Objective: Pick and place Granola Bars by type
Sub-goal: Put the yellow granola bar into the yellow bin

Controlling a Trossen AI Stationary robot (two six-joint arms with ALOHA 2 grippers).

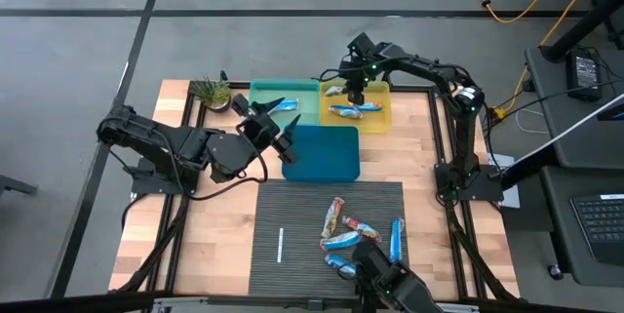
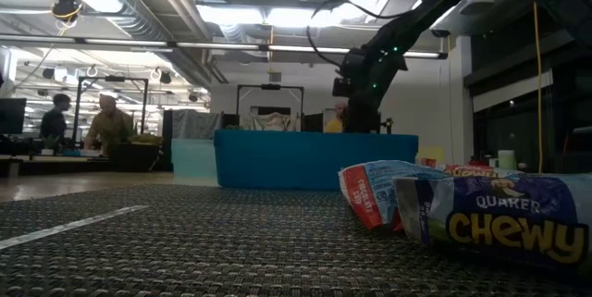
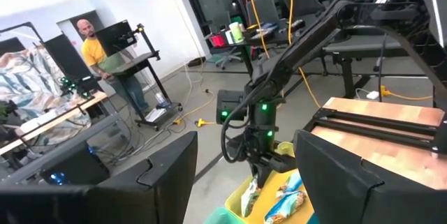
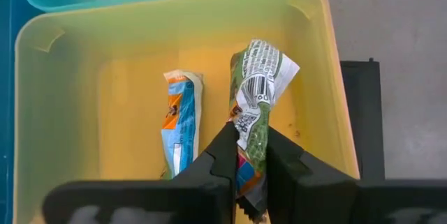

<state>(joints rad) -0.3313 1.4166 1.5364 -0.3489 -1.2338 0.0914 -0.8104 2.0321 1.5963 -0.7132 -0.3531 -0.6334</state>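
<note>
The green bar (image 4: 260,88) hangs inside the yellow tray's sides, over the tray's bottom, in the right wrist view, so my right gripper needs to open its fingers.
My right gripper (image 1: 356,87) hangs over the yellow tray (image 1: 382,118) at the far side, pointing down, shut on a green-wrapped granola bar (image 4: 255,105). A blue and orange bar (image 4: 180,123) lies flat on that tray's floor. Another blue bar (image 1: 284,105) lies in the green tray (image 1: 261,94). Several more bars (image 1: 353,235), blue and multicoloured, lie on the dark mat near the table's near edge. My left gripper (image 1: 278,126) is open and touches nothing, held over the seam between the green tray and the blue tray (image 1: 322,162). My right gripper pinches the green bar between its two fingers at one end of the wrapper (image 4: 249,155), coming from above and pointing down. The bar hangs below the fingers into the yellow tray, its free end (image 4: 269,60) toward the floor. Whether that end touches the floor, I cannot tell.
A thin white stick (image 1: 280,245) lies on the mat's left part. A small green plant (image 1: 211,91) stands at the far left corner. The three trays sit close together at the far middle. Bare wood lies left and right of the mat. People stand in the room beyond.
</note>
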